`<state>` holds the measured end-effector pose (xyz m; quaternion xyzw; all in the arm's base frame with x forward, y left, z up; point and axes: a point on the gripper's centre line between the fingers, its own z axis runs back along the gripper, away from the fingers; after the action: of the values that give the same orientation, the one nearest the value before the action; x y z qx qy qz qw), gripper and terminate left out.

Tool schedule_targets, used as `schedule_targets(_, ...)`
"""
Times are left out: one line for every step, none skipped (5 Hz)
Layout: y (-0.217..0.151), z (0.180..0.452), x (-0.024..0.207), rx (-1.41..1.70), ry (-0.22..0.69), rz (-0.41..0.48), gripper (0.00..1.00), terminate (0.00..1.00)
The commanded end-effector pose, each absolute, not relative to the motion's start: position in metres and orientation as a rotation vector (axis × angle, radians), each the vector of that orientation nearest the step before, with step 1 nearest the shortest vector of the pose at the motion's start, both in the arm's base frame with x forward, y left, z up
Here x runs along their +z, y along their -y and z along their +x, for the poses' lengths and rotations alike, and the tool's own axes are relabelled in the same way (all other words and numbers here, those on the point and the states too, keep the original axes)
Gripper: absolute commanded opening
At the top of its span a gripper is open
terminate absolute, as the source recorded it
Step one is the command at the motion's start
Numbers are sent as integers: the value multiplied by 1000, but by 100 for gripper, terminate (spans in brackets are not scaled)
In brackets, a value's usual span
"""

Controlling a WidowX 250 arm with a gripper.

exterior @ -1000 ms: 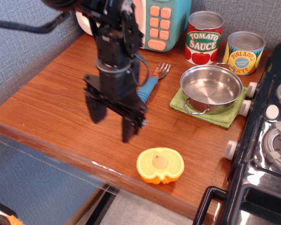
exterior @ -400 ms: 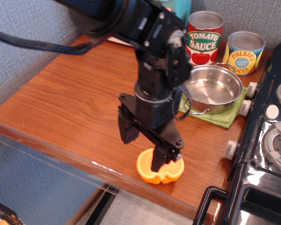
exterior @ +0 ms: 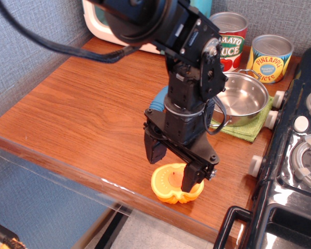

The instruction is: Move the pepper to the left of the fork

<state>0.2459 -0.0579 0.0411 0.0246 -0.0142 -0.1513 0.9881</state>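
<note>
The pepper needs to get over beside the blue-handled fork (exterior: 158, 101), so I need to grab it next with my gripper by its rounded orange body (exterior: 170, 185).
The pepper (exterior: 171, 184), orange with a flat yellow cut face up, lies near the table's front edge. My gripper (exterior: 173, 166) is open and stands right over it, one finger (exterior: 154, 149) at its left and the other finger (exterior: 192, 179) over its right side, jaws straddling it but not closed. Of the fork only a bit of blue handle (exterior: 158, 101) shows left of the arm; the tines are hidden behind the arm.
A steel pot (exterior: 243, 98) sits on a green cloth (exterior: 243, 132) behind the arm. A tomato sauce can (exterior: 230, 39) and a pineapple can (exterior: 269, 57) stand at the back. A toy stove (exterior: 295, 161) is at the right. The table's front edge (exterior: 83, 171) is close to the pepper.
The arm has moved from the table's middle to the right and forward, then down over the pepper. The open fingers now straddle it. The pepper has not moved.
</note>
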Motion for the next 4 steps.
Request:
schedule_targets(49,265,31,-265,7,63,100,0)
schedule_targets(42,267,18,-249,-38,82,100,0)
schedule_targets(39,263,11,-242,-72,97,100,0)
schedule_targets(41,254,10,-262,-85,109,100,0)
